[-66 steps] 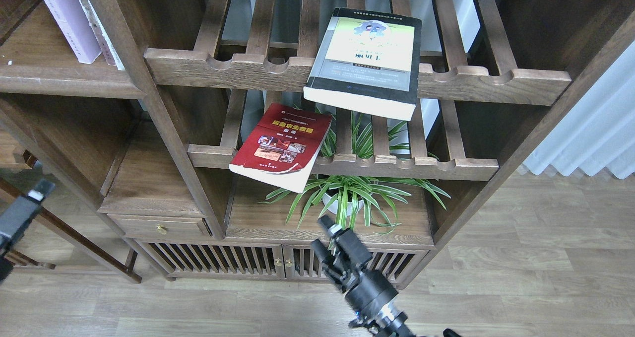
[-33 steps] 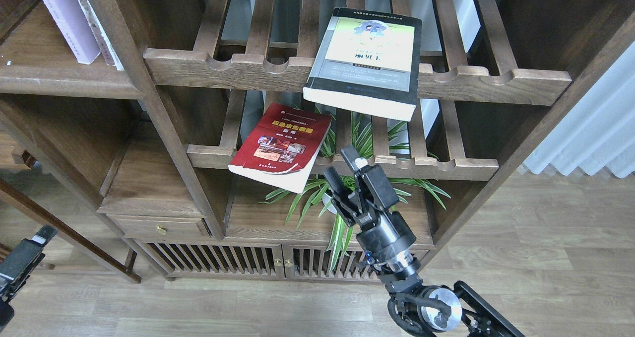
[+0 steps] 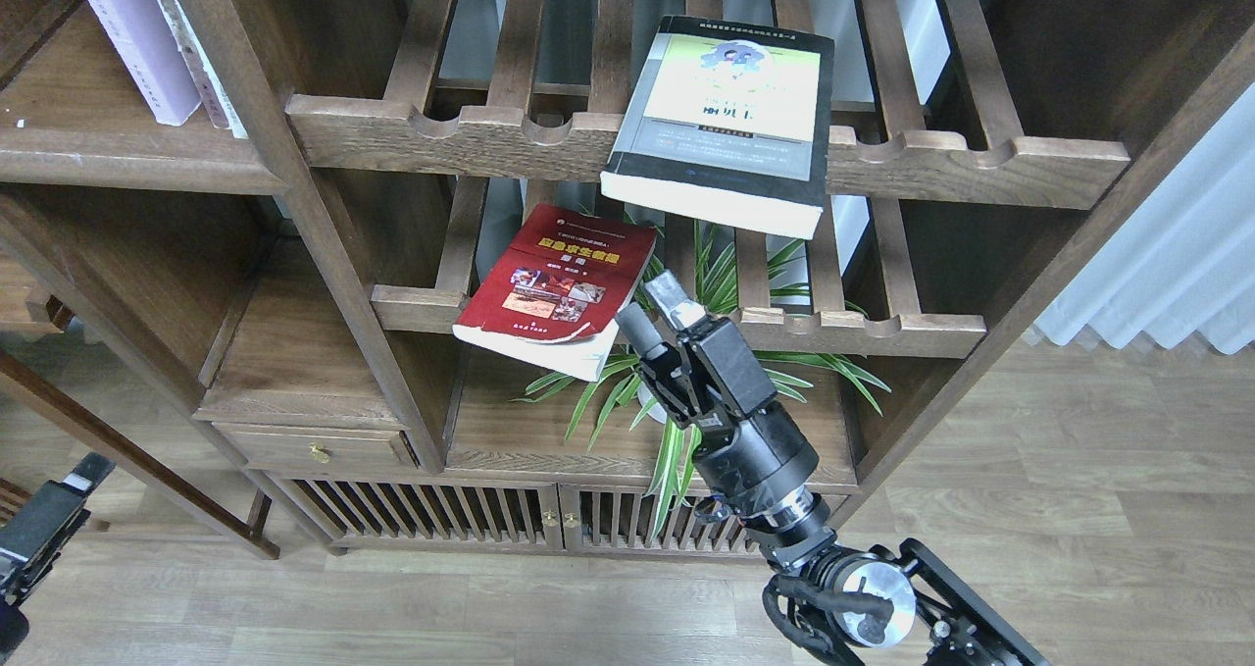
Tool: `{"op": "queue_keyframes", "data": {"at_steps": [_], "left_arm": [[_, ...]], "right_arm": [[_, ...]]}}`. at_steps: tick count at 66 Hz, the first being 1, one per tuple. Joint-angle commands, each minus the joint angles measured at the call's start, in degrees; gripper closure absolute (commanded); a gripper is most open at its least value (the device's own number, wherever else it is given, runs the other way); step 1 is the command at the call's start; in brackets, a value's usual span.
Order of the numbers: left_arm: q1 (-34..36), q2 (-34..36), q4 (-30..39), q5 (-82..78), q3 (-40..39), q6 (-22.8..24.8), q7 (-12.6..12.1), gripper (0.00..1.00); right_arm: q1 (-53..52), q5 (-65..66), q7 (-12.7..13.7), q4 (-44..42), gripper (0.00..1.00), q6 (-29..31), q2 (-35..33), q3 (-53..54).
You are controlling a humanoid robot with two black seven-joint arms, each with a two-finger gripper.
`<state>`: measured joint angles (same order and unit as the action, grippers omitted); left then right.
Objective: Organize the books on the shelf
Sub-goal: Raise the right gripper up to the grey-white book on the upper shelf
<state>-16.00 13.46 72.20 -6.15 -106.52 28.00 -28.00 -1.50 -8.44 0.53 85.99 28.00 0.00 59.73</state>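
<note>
My right gripper needs to grab the black-bordered book by its overhanging bottom corner (image 3: 805, 209). This will empty the upper slatted rack (image 3: 518, 138) for organizing.
A red book (image 3: 559, 288) with a yellow title lies tilted on the lower slatted rack, its front corner hanging over the rail. On the upper slatted rack a black-bordered book (image 3: 721, 122) with a yellow-green cover lies flat, overhanging the front. A pale lavender book (image 3: 132, 38) stands upright on the flat dark-brown shelf (image 3: 108, 151) at the upper left. My right gripper (image 3: 649, 311) is open, its fingers just right of the red book's lower right corner, with nothing between them. My left gripper (image 3: 44, 529) shows only as a dark block at the bottom left edge.
A spider plant in a white pot (image 3: 686, 391) stands on the cabinet top right behind my right gripper. A drawer (image 3: 314, 447) and slatted cabinet doors (image 3: 441, 519) sit below. A white curtain (image 3: 1167, 254) hangs at the right. Wooden uprights divide the bays.
My right arm has risen from low in front of the cabinet toward the red book. My left gripper dropped lower at the left edge. The books have not moved.
</note>
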Motion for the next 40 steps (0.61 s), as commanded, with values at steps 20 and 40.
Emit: {"op": "queue_keyframes", "data": {"at_steps": [20,40], "left_arm": [[0.00,-0.10,-0.04,0.00,0.43,0.00,0.00,0.00],[0.09,-0.27,-0.04,0.00,0.78,0.00,0.00,0.00]], "right_arm": [[-2.81,0.00,0.09,0.06,0.01,0.00,0.00,4.96],[-4.21,-0.18,0.17,-0.12,0.01,0.00,0.00,8.30]]}}
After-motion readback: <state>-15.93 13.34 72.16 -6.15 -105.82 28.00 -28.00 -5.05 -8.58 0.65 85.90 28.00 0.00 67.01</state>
